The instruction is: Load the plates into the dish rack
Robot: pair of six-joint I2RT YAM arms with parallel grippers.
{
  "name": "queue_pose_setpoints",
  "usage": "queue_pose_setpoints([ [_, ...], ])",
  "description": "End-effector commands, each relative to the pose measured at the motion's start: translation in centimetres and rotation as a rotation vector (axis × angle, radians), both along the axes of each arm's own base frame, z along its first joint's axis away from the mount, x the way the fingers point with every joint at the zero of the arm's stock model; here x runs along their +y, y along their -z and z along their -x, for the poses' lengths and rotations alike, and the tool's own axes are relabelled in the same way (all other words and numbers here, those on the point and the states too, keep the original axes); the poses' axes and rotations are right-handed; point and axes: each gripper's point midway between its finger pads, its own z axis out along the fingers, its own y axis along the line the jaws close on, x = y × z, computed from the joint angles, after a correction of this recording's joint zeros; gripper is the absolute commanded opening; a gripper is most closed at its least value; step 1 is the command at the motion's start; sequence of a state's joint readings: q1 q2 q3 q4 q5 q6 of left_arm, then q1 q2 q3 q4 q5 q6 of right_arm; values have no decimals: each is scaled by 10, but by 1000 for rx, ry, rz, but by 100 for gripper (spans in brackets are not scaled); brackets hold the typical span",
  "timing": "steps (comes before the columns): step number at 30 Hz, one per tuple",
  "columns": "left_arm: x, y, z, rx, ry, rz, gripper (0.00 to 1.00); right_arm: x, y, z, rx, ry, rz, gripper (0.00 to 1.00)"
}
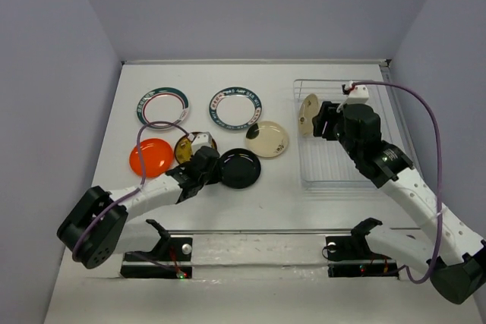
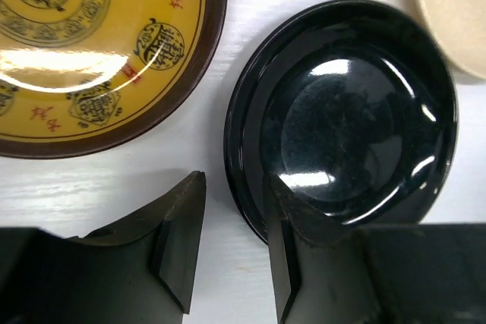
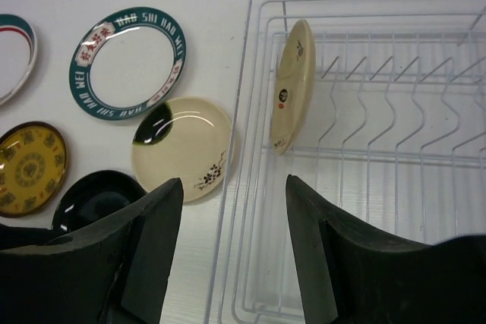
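I need to grab the black plate (image 1: 241, 168) next with my right gripper by the rim opposite my left gripper, so the rest of the plate's rim stays free to go into the rack.
Six plates lie or stand in view besides the black one. The black plate (image 1: 241, 168) lies flat, and my left gripper (image 1: 210, 165) is open at its left rim. In the left wrist view one finger (image 2: 292, 218) is over the black plate's (image 2: 349, 111) rim and the other rests over bare table, so the open gripper (image 2: 236, 180) straddles the rim. The amber plate (image 1: 187, 146) lies just left. One cream plate (image 1: 308, 114) stands on edge in the dish rack (image 1: 357, 165). My right gripper (image 1: 326, 121) is open and empty beside it (image 3: 234, 182).
Flat on the table are two green-rimmed patterned plates (image 1: 162, 105) (image 1: 235, 108), an orange plate (image 1: 150, 156) and a second cream plate (image 1: 267, 139). The rack's tines (image 3: 395, 157) to the right of the standing plate (image 3: 292, 85) hold nothing. Grey walls enclose the table.
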State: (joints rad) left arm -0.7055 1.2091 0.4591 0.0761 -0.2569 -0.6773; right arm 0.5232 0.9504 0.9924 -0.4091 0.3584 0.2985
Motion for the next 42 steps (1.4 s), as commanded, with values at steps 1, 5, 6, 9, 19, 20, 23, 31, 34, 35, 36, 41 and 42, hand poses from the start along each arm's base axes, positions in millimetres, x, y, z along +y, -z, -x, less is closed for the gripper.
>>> queue_pose_setpoints([
  [1, -24, -10, -20, -57, 29, 61, 45, 16, -1, 1, -23, -76, -72, 62],
  [5, -23, -1, -24, -43, 3, 44, 21, 28, 11, 7, 7, -135, -109, 62],
  [6, -23, -1, -24, -48, -1, 45, 14, 29, 12, 8, 11, -141, -114, 62],
  [9, -18, -17, -22, -83, -16, 76, 6, 35, 11, 17, 12, -185, -144, 63],
  [19, -1, -147, 5, -326, 34, 267, 6, 105, -7, 65, 72, -662, -272, 86],
  [20, -2, -163, 8, -356, 45, 297, 6, 109, -4, 66, 86, -688, -279, 87],
  [23, -9, -209, 18, -460, 111, 419, 6, 123, 1, 67, 112, -756, -307, 91],
  [31, -35, -246, 28, -541, 257, 550, 6, 141, 11, 73, 179, -854, -371, 92],
  [34, -37, -247, 25, -549, 260, 551, 6, 148, 7, 79, 171, -907, -422, 91],
  [35, -43, -248, 30, -541, 297, 564, 6, 150, 12, 80, 186, -910, -432, 91],
  [36, -44, -249, 30, -544, 301, 568, 6, 152, 11, 82, 190, -931, -443, 91],
  [41, -52, -260, 37, -572, 364, 607, 6, 155, 21, 74, 215, -901, -465, 56],
  [42, -52, -262, 37, -577, 368, 615, 6, 156, 21, 71, 216, -894, -472, 28],
])
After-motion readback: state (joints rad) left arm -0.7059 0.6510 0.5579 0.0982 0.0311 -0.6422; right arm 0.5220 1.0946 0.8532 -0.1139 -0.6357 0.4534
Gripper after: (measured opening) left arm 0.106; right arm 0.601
